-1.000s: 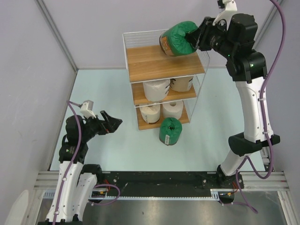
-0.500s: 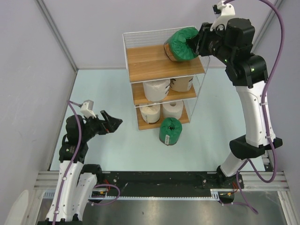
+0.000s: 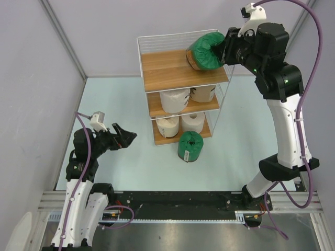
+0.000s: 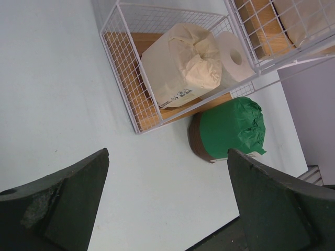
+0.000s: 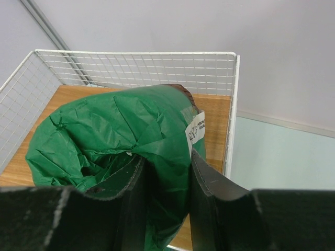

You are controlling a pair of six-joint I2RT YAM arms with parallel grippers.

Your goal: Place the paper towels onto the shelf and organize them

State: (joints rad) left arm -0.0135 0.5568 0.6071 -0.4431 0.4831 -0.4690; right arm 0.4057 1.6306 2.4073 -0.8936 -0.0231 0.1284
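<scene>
The tilted green roll inside the shelf's wire sides would land on the shelf's top board [image 3: 172, 70] below, so my right gripper opens now.
My right gripper [image 3: 220, 48] is shut on the wrapper of a dark green roll [image 3: 205, 50] and holds it above the right end of the shelf's top board [image 3: 172, 70]. In the right wrist view the jaws pinch the green wrapper [image 5: 120, 130] over the board's front right part [image 5: 217, 112]. A second green roll [image 3: 189, 145] lies on the table in front of the shelf; it also shows in the left wrist view [image 4: 230, 128]. A cream roll [image 3: 174, 99] and a tan roll [image 3: 203, 93] sit on the middle board, two cream rolls [image 3: 180, 123] on the bottom. My left gripper [image 3: 127, 137] is open and empty.
The shelf's white wire walls [image 5: 136, 70] rise around the top board at back and sides. Grey walls close in the pale table [image 3: 115, 104]. The metal rail [image 3: 178, 201] with the arm bases runs along the near edge.
My right gripper has carried the green roll to the right and slightly toward the front over the top board. The left arm has not moved.
</scene>
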